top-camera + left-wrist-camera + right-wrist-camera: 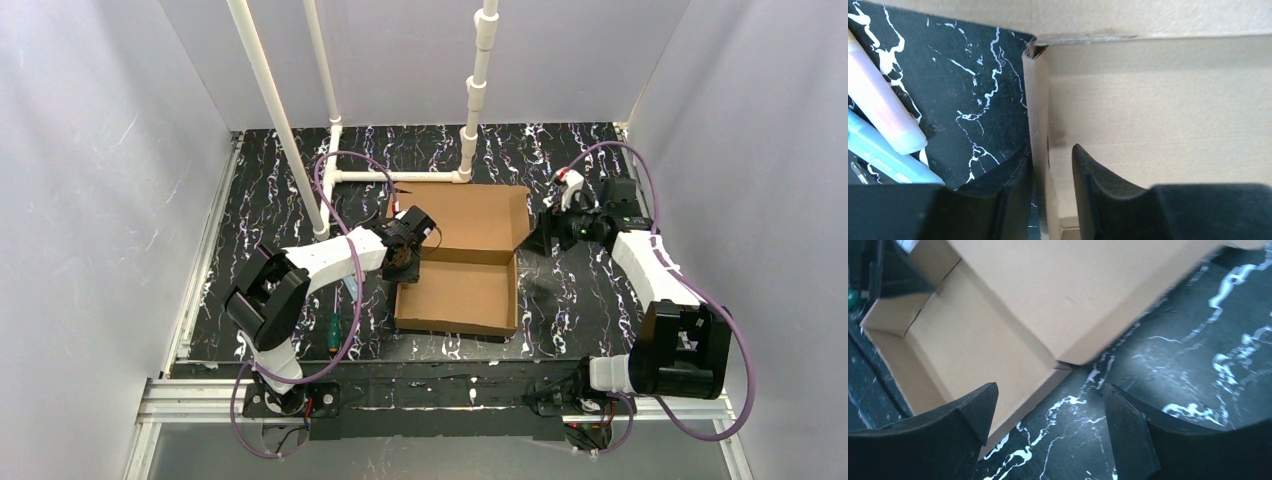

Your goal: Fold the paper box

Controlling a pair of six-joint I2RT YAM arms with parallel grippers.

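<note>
My right gripper will fold the lid, which has to stay free to swing, so next it will pinch the paper box's open lid by its nearest side edge (521, 216) (1138, 311).
The paper box (457, 296) lies in the middle of the black marbled table as a brown cardboard tray, its lid (468, 221) leaning open toward the back. My left gripper (405, 258) is at the tray's left wall (1037, 115). Its jaws straddle that upright wall (1050, 150): the outer finger (1008, 195) touches the cardboard, while the inner finger (1098, 190) stands a small gap away from it. My right gripper (552, 226) hovers beside the lid's right edge. In the right wrist view it is open (1050, 389) over bare table, next to the box (998, 330).
A pink marker (880, 107) and a light blue marker (885, 157) lie just left of the box. A green-handled tool (331, 331) rests near the left arm. A white pipe frame (400, 177) stands behind the box. White walls enclose the table.
</note>
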